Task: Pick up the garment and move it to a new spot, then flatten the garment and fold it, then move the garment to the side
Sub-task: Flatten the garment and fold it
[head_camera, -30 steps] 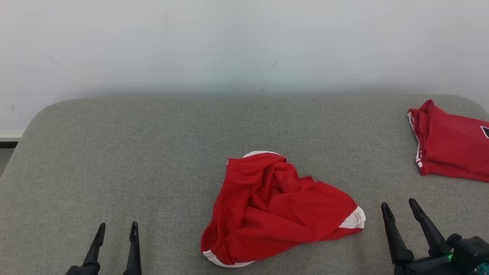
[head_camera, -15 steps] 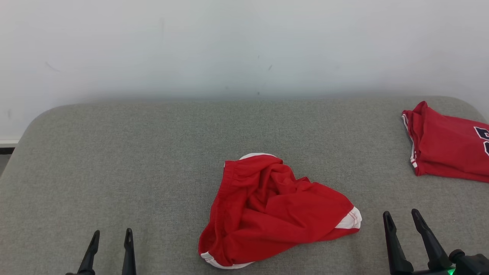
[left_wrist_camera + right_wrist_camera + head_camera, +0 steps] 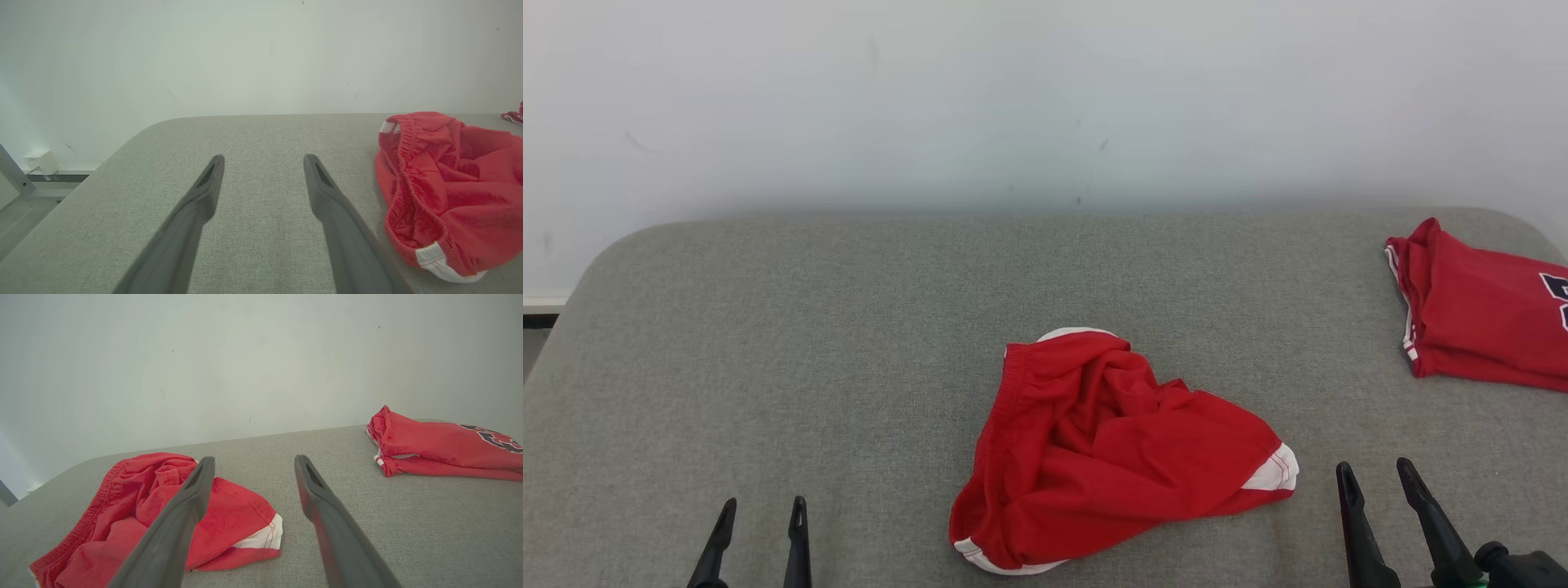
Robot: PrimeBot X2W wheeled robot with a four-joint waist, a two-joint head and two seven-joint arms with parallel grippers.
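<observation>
I should move the garment (image 3: 1111, 445) to a new spot, so my right gripper should next grab the shorts by their white-and-red leg corner (image 3: 1269, 470).
The garment (image 3: 1111, 445) is a pair of red shorts with white trim, lying crumpled near the front middle of the grey padded table (image 3: 849, 327). It also appears at the right of the left wrist view (image 3: 449, 188) and at the lower left of the right wrist view (image 3: 163, 514). My left gripper (image 3: 761, 508) stands open near the front edge, well to the left of the garment, with nothing between its fingers. My right gripper (image 3: 1378, 478) is open too, just to the right of the garment's white-trimmed corner, apart from it.
A second red garment (image 3: 1482, 314), folded and bearing dark lettering, lies at the table's far right edge; the right wrist view has this folded piece (image 3: 441, 447) at its right. A pale wall rises behind the table. Bare grey surface stretches across the left half and the back.
Both grippers have drawn back toward the bottom edge of the head view, the right one most. The camera has shifted slightly. The garment lies as before.
</observation>
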